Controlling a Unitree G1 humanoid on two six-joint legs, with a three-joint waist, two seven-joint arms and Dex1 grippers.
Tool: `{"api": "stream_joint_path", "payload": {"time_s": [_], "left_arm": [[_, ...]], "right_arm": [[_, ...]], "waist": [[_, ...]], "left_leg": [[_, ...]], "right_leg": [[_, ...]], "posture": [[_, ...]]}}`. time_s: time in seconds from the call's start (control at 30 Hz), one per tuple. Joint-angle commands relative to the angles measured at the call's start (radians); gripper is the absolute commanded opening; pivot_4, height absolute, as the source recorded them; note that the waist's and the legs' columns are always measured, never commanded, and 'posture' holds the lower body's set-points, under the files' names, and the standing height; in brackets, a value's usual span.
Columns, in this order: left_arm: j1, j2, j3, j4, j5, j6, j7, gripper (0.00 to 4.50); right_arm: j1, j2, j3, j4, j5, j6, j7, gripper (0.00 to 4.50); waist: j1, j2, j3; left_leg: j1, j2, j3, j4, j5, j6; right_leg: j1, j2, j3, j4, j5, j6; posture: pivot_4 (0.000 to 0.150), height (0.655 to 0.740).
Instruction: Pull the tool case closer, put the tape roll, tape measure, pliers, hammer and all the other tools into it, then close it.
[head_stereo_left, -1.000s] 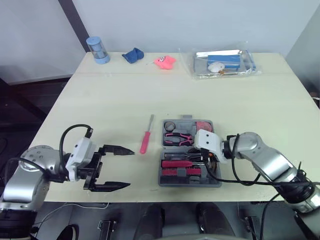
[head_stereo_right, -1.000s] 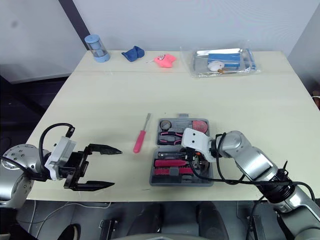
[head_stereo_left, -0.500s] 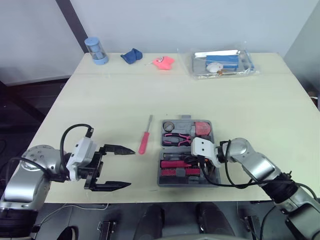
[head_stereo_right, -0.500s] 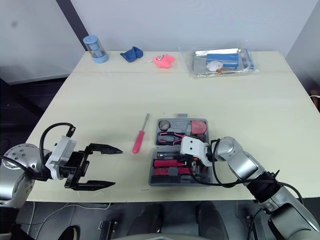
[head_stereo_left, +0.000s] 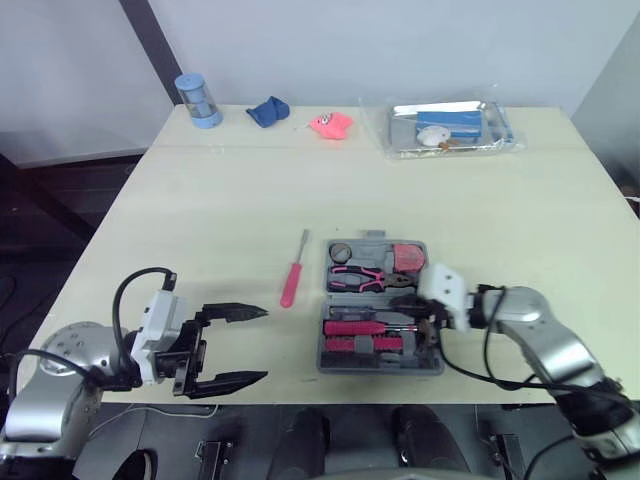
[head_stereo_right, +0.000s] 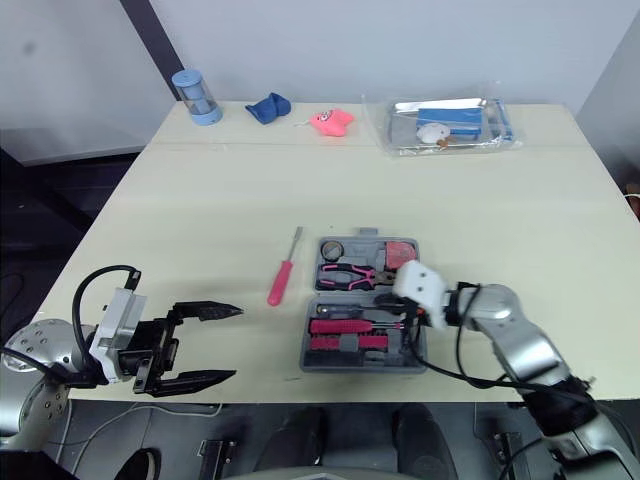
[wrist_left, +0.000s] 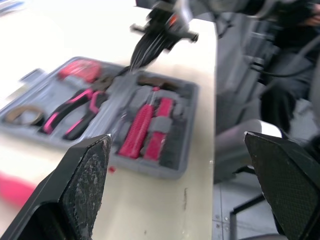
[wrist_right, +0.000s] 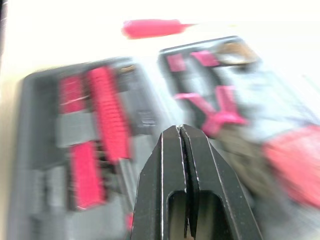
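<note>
The left gripper picks up the pink screwdriver by its thick handle (head_stereo_left: 291, 285) next, the screwdriver's big end, since its thin shaft (head_stereo_left: 303, 245) would tip.
The grey tool case (head_stereo_left: 380, 367) lies open near the table's front edge. It holds pink-handled pliers (head_stereo_left: 357, 277), a tape roll (head_stereo_left: 341, 251), a red tape measure (head_stereo_left: 405, 257) and a pink-handled tool (head_stereo_left: 352, 327). A pink screwdriver (head_stereo_left: 292, 272) lies on the table just left of the case. My right gripper (head_stereo_left: 427, 322) is shut with nothing in it, over the case's right side; the right wrist view shows its tips (wrist_right: 180, 130) pressed together above the tools. My left gripper (head_stereo_left: 262, 345) is open, left of the case at the front edge, and it faces the case (wrist_left: 175, 162).
Along the back edge stand a blue cylinder (head_stereo_left: 197, 100), a blue cloth (head_stereo_left: 266, 110), a pink toy (head_stereo_left: 329, 124) and a clear bag with a blue box (head_stereo_left: 450, 125). Bare tabletop stretches between them and the case.
My right gripper has drawn back to the right, from over the case's middle to its right side. The left gripper has dropped slightly toward the front edge and stays open.
</note>
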Motion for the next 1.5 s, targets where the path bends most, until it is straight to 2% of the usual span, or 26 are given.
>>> {"api": "stream_joint_path", "payload": {"time_s": [0.03,0.27,0.37,0.47,0.5,0.57,0.6,0.67,0.8,1.13,1.3,1.5], "left_arm": [[0.0,-0.032,0.054,0.038,0.008,0.003,0.083,4.5],[0.064,-0.138,0.124,0.115,0.016,0.012,0.229,4.5],[0.107,-0.176,0.149,0.145,0.031,-0.006,0.27,4.5],[0.131,-0.198,0.176,0.185,0.041,-0.021,0.299,4.5],[0.136,-0.204,0.185,0.193,0.041,-0.024,0.31,4.5],[0.142,-0.209,0.196,0.203,0.041,-0.028,0.324,4.5],[0.146,-0.212,0.2,0.208,0.042,-0.03,0.331,4.5],[0.154,-0.213,0.203,0.216,0.052,-0.038,0.338,4.5],[0.148,-0.221,0.192,0.234,0.069,-0.052,0.349,4.5],[-0.02,-0.287,0.112,0.082,0.079,0.15,0.649,4.5],[-0.117,-0.321,0.037,0.033,0.144,0.241,0.808,4.5],[-0.218,-0.355,-0.09,0.017,0.239,0.322,0.932,4.5]], "right_arm": [[0.086,0.01,-0.149,-0.014,0.093,-0.059,-0.017,0.04],[0.304,0.019,-0.39,0.082,0.181,-0.138,-0.035,0.04],[0.373,0.032,-0.478,0.151,0.214,-0.18,-0.025,0.67],[0.42,0.029,-0.533,0.212,0.222,-0.223,-0.014,2.14],[0.432,0.028,-0.548,0.231,0.224,-0.237,-0.012,2.51],[0.447,0.026,-0.564,0.255,0.229,-0.253,-0.005,3.66],[0.455,0.025,-0.572,0.269,0.23,-0.263,0.0,3.66],[0.463,0.023,-0.584,0.298,0.228,-0.281,0.004,4.45],[0.458,0.019,-0.581,0.319,0.228,-0.297,0.003,4.45],[0.417,-0.021,-0.462,0.02,0.328,-0.142,0.055,4.45],[0.357,-0.056,-0.411,-0.062,0.367,-0.089,0.098,4.45],[0.256,-0.119,-0.343,-0.112,0.379,-0.093,0.2,4.45]], "waist": [[0.005,0.0,0.0],[0.013,0.0,-0.001],[0.014,0.0,-0.001],[0.012,0.0,-0.001],[0.011,0.0,-0.001],[0.011,0.0,-0.001],[0.011,0.0,-0.001],[0.011,0.0,-0.002],[0.011,0.0,-0.002],[0.014,0.0,-0.003],[0.013,-0.001,-0.003],[0.015,-0.001,-0.003]], "left_leg": [[0.0,0.0,0.0,0.0,0.0,0.0],[0.0,0.0,0.001,0.0,0.0,0.0],[0.001,0.0,0.002,0.0,0.0,0.0],[0.003,0.0,0.003,0.0,0.0,0.0],[0.005,0.0,0.003,0.0,0.0,0.0],[0.014,0.0,0.006,-0.003,0.0,0.0],[0.015,0.0,0.006,-0.003,0.0,0.0],[0.016,0.0,0.006,-0.003,0.0,0.0],[0.016,0.0,0.006,-0.003,0.0,0.0],[0.016,0.0,0.005,-0.002,0.0,0.0],[0.016,0.0,0.005,-0.002,0.0,0.0],[0.015,0.0,0.004,-0.002,0.0,0.0]], "right_leg": [[0.0,0.0,0.0,0.0,0.0,0.0],[0.001,0.0,0.001,-0.001,0.0,0.0],[0.001,0.0,0.002,-0.001,0.0,0.0],[0.002,0.0,0.003,0.0,0.0,0.0],[0.004,0.0,0.003,0.0,0.0,0.0],[0.012,0.0,0.005,-0.002,0.0,0.0],[0.013,0.0,0.005,-0.002,-0.001,0.0],[0.015,0.0,0.006,-0.002,-0.001,0.0],[0.015,0.0,0.006,-0.003,-0.001,0.0],[0.016,0.0,0.005,-0.003,0.0,0.0],[0.016,0.0,0.005,-0.002,0.0,0.001],[0.016,0.0,0.005,-0.003,0.0,0.001]], "posture": [[0.15,0.74],[0.15,0.74],[0.15,0.74],[0.15,0.74],[0.15,0.74],[0.15,0.74],[0.15,0.74],[0.15,0.74],[0.15,0.74],[0.15,0.74],[0.15,0.74],[0.15,0.74]]}}
